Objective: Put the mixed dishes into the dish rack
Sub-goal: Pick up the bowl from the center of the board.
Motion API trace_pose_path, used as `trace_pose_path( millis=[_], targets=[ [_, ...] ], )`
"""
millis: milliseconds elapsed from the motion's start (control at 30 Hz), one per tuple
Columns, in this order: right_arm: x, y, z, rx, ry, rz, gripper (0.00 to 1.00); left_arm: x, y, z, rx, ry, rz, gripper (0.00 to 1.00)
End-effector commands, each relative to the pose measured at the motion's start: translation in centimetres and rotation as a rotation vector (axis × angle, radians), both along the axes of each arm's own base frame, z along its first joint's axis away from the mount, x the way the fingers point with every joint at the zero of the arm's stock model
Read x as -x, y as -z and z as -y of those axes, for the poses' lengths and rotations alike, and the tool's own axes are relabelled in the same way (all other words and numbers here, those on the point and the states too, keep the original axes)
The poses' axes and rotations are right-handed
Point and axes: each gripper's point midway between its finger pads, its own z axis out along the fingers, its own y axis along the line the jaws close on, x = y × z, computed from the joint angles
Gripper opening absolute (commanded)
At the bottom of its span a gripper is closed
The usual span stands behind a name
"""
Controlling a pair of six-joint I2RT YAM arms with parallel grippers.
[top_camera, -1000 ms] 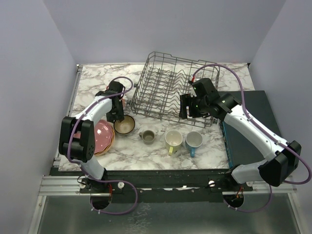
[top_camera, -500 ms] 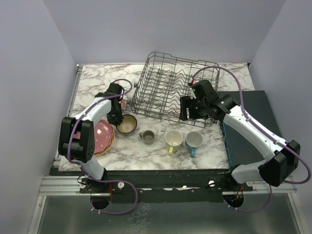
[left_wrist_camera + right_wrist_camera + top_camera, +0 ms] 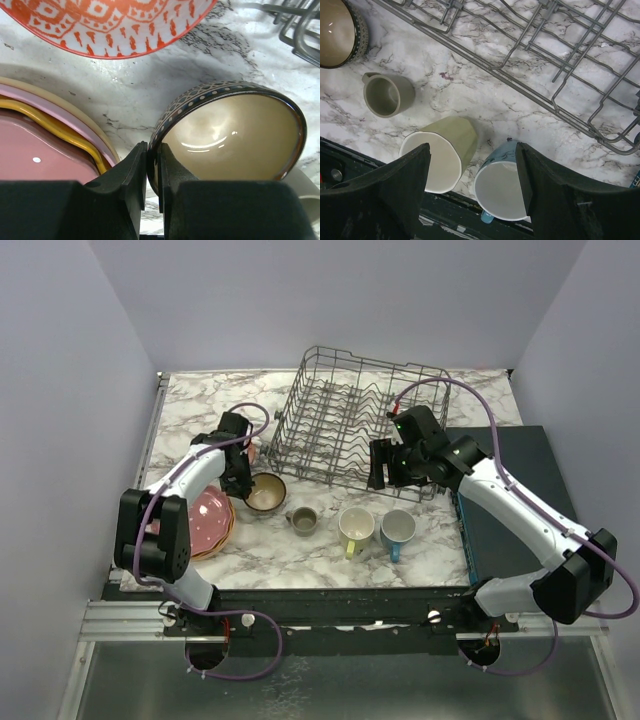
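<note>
My left gripper's fingers close on the patterned rim [image 3: 248, 496] [image 3: 154, 145] from inside and outside. The dark brown bowl would come up with my left gripper if I lifted it now.
My left gripper [image 3: 244, 480] is shut on the rim of the dark brown bowl [image 3: 266, 493], one finger inside and one outside; in the left wrist view the gripper [image 3: 152, 160] pinches the patterned rim of the cream-lined bowl [image 3: 230, 135]. My right gripper [image 3: 380, 466] is open and empty at the front edge of the grey wire dish rack [image 3: 345, 425]. In the right wrist view the gripper [image 3: 472, 185] hangs above the pale yellow mug [image 3: 445, 150] and blue mug [image 3: 502, 177]; the grey-beige mug [image 3: 385, 95] stands to the left.
Stacked pink and scalloped yellow plates [image 3: 205, 520] lie left of the bowl. A red-and-white patterned dish [image 3: 115, 25] sits just behind it. A dark flat box [image 3: 520, 500] lies at the right. The three mugs stand in a row before the rack.
My left gripper has closed on the brown bowl's rim, nudging the bowl a little to the right. My right gripper has hardly moved and stayed open.
</note>
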Motion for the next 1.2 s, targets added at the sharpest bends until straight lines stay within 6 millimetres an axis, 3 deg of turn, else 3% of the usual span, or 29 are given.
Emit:
trace_pose_path(
  millis=[0,400,700,1167],
  targets=[
    [1.0,-0.8,-0.6,-0.046,-0.031,-0.005,0.74,0.5,-1.7,0.8,0.054,0.010,0.040,0.00],
    [1.4,-1.6,-0.6,-0.069,-0.032,0.002,0.75,2.1,-6.7,1.8,0.140,0.031,0.110,0.00],
    [2.0,-3.0,-1.3,-0.140,-0.047,0.012,0.76,3.4,-10.5,4.1,0.296,0.068,0.168,0.00],
    [3.6,-8.9,-5.7,-0.453,-0.156,0.031,0.94,3.2,-17.2,8.8,0.590,0.161,0.284,0.00]
  ],
)
